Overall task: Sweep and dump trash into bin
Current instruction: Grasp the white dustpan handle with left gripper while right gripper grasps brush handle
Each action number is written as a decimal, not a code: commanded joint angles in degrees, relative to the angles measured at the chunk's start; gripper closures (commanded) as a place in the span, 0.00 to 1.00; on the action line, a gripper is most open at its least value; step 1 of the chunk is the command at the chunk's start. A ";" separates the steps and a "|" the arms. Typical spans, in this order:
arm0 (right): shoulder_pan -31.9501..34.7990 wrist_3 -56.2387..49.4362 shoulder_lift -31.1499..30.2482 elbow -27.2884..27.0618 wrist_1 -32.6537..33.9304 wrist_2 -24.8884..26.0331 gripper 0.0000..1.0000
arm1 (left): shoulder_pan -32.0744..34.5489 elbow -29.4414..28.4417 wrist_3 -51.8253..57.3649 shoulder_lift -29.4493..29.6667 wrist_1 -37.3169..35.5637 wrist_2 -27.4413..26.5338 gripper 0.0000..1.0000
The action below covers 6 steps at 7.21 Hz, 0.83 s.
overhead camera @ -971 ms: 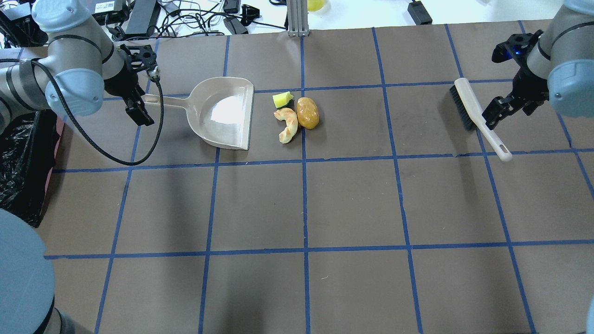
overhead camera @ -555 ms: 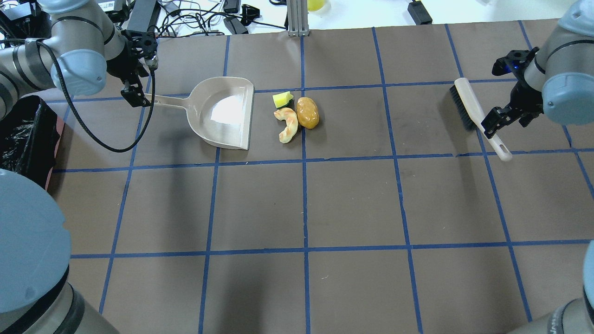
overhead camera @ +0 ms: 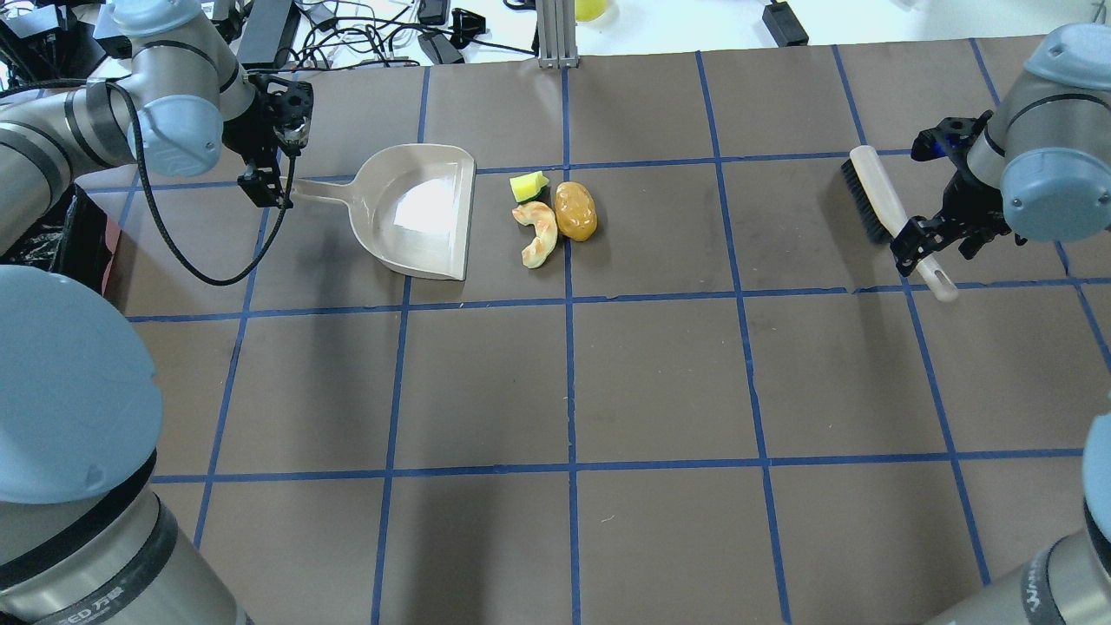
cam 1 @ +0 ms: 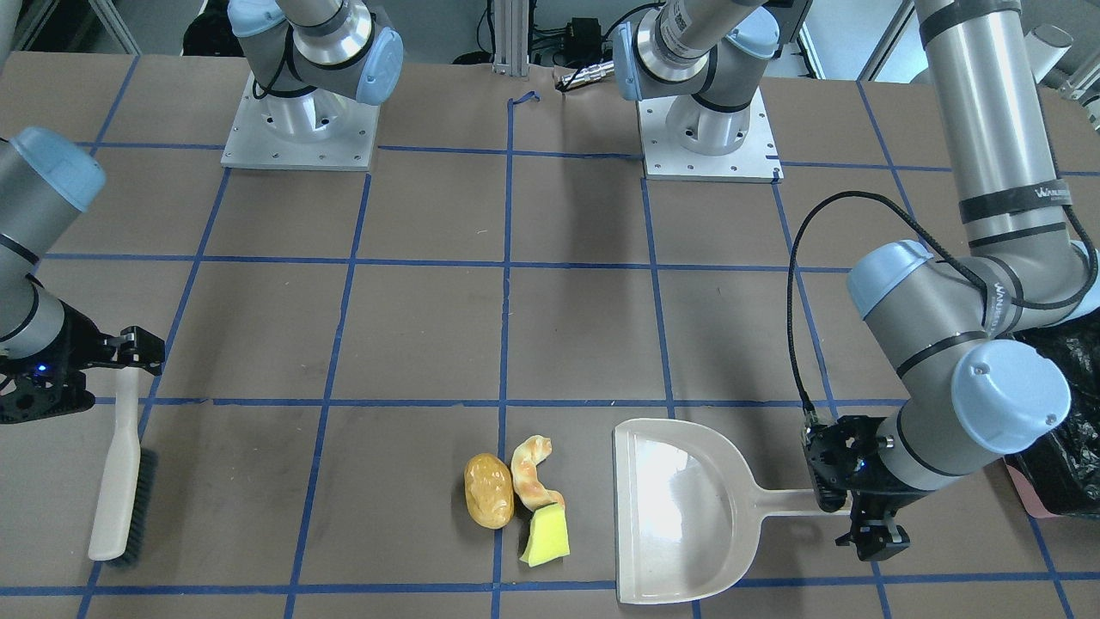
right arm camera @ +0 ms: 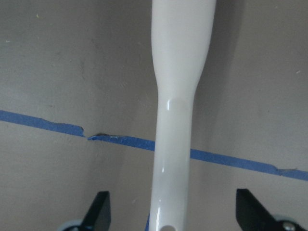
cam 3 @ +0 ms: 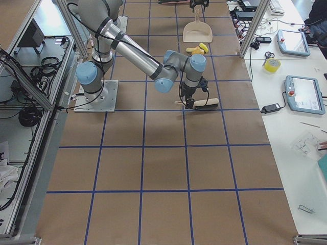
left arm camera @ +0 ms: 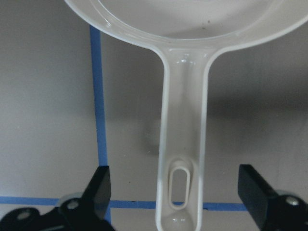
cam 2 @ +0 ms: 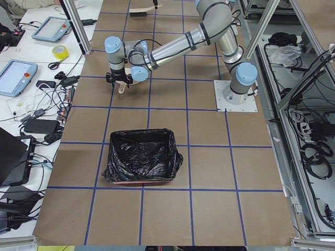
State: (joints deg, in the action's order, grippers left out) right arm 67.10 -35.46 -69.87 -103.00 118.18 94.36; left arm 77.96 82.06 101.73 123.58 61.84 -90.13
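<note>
The white brush needs to sweep the trash into the dustpan (cam 1: 681,511), so my right gripper should next hold the brush by its slim handle (cam 1: 127,394).
The trash lies in a tight group: a golden-brown potato-like lump (overhead camera: 575,210), a curled orange-cream strip (overhead camera: 538,233) and a yellow wedge (overhead camera: 528,186). A beige dustpan (overhead camera: 417,213) lies just left of them, its mouth towards them. My left gripper (left arm camera: 175,192) is open, with its fingers either side of the dustpan handle's end (overhead camera: 295,188). A brush (overhead camera: 872,193) lies at the right. My right gripper (right arm camera: 171,211) is open astride the brush's white handle (overhead camera: 929,269). The pink bin with its black bag (cam 2: 140,162) stands at the table's left end.
Cables and power bricks (overhead camera: 347,35) lie beyond the far table edge, beside an aluminium post (overhead camera: 555,35). Both arm bases (cam 1: 301,120) stand on plates at the robot's side. Blue tape lines grid the brown table (overhead camera: 660,382).
My left gripper has moved down and further from the robot onto the dustpan handle's end. My right gripper has shifted along the brush handle towards its tip. Trash, dustpan and brush have not moved.
</note>
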 commanded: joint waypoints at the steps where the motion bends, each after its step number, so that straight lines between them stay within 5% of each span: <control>1: 0.04 0.30 0.52 -0.10 -0.05 0.21 0.19 | -0.08 -0.05 -0.56 0.26 0.82 -0.05 0.06; 2: 0.04 0.39 1.05 -0.10 -0.05 0.13 0.19 | -0.08 0.03 -0.65 0.34 0.91 0.04 0.06; 4: 0.04 0.48 1.23 -0.18 -0.14 0.30 0.27 | 0.00 0.03 -0.65 0.34 0.91 0.30 0.28; 5: -0.04 0.48 1.14 -0.18 -0.40 0.56 0.37 | 0.00 -0.05 -0.04 0.34 0.91 0.30 0.42; 6: 0.04 0.56 1.06 -0.18 -2.49 0.30 0.47 | 0.00 -0.05 0.48 0.34 0.82 0.30 0.68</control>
State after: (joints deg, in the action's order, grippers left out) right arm 67.12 -34.97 -68.75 -103.17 117.37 94.76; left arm 77.96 82.04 101.61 123.92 62.73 -89.85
